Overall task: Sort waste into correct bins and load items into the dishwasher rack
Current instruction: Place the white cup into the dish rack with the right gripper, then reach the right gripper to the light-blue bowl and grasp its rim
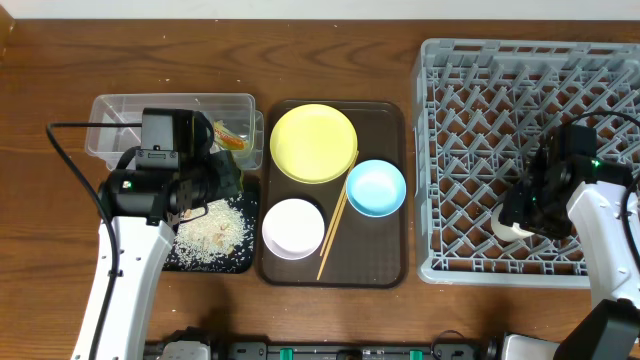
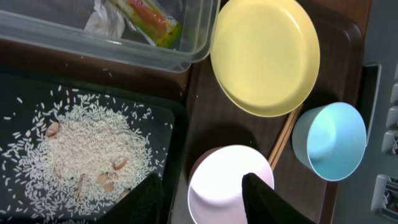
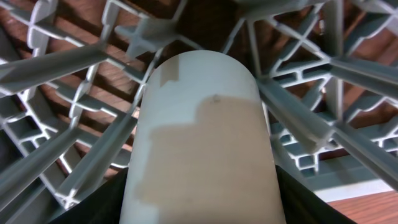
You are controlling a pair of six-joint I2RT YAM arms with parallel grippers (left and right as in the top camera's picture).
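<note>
The far end of the white cup is down between the wires of the grey rack, so my right gripper needs to let go of the cup.
My left gripper (image 1: pixel 222 178) (image 2: pixel 202 205) is open and empty, above the edge between the black tray (image 1: pixel 180 262) of rice grains (image 1: pixel 215 228) (image 2: pixel 81 143) and the white bowl (image 1: pixel 293 227) (image 2: pixel 224 177). The snack wrapper (image 1: pixel 230 135) (image 2: pixel 152 18) lies in the clear tub (image 1: pixel 120 110). The yellow plate (image 1: pixel 313 143) (image 2: pixel 264 56), blue bowl (image 1: pixel 376 187) (image 2: pixel 329 140) and chopsticks (image 1: pixel 333 235) (image 2: pixel 283 140) are on the brown tray. My right gripper (image 1: pixel 520 215) (image 3: pixel 202 199) is shut on the white cup (image 1: pixel 508 228) (image 3: pixel 199 112), low among the pegs of the grey rack (image 1: pixel 520 60).
The dark brown serving tray (image 1: pixel 385 250) sits between the bins and the rack. The rack's pegs (image 3: pixel 74 62) stand close around the cup. The left arm's black cable (image 1: pixel 60 150) loops over the table at the left. A few brownish bits (image 2: pixel 112 177) lie in the rice.
</note>
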